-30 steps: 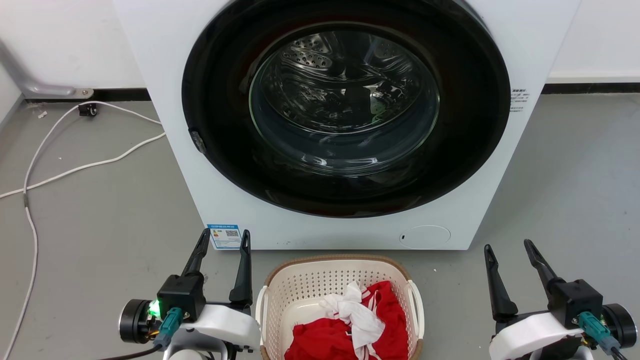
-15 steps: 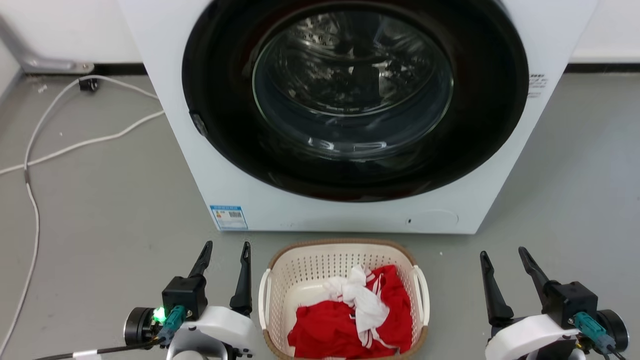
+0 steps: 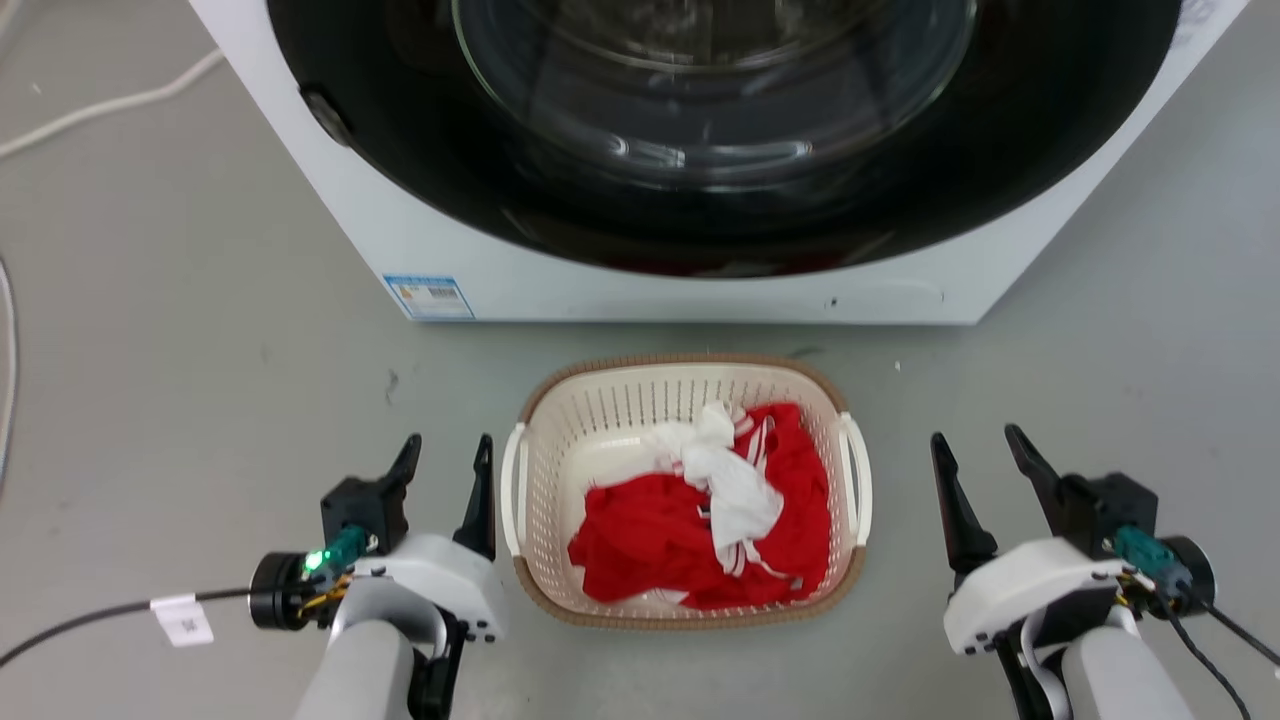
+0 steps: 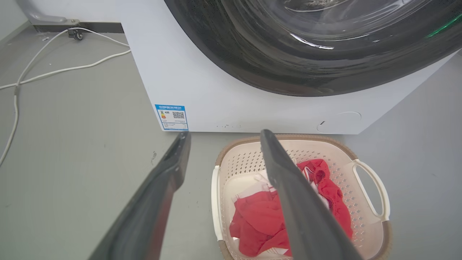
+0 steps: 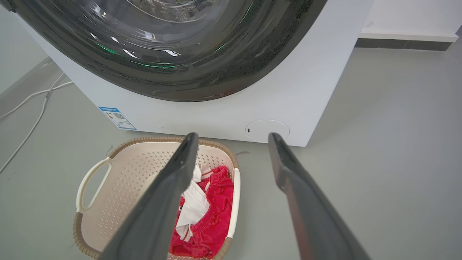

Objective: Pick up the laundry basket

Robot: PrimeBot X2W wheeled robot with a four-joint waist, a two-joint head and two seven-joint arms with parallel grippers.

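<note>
My left gripper grabs the basket by its slim white side handle (image 3: 511, 490) next, since the basket's wide body (image 3: 686, 492) spreads far beyond my fingers' opening.
The laundry basket (image 3: 600, 420) (image 4: 249, 160) (image 5: 122, 173), cream-white and perforated with a brown rim, stands on the grey floor just before the washing machine. Red and white clothes (image 3: 690, 500) lie in it. Its white side handles (image 3: 512, 485) (image 3: 858, 478) face my two arms. My left gripper (image 3: 448, 450) (image 4: 221, 134) hangs open just left of the left handle, apart from it. Well to the right of the other handle, my right gripper (image 3: 975, 442) (image 5: 233, 136) is open, holding nothing.
The white washing machine (image 3: 640, 290) with its big dark round door (image 3: 720, 120) rises right behind the basket. White cables (image 4: 54, 68) lie on the floor at the far left. Open grey floor (image 3: 200, 380) spreads on both sides of the basket.
The head camera has tilted down, so the basket now shows whole and the machine has slid up the picture. Both grippers stay open beside the basket.
</note>
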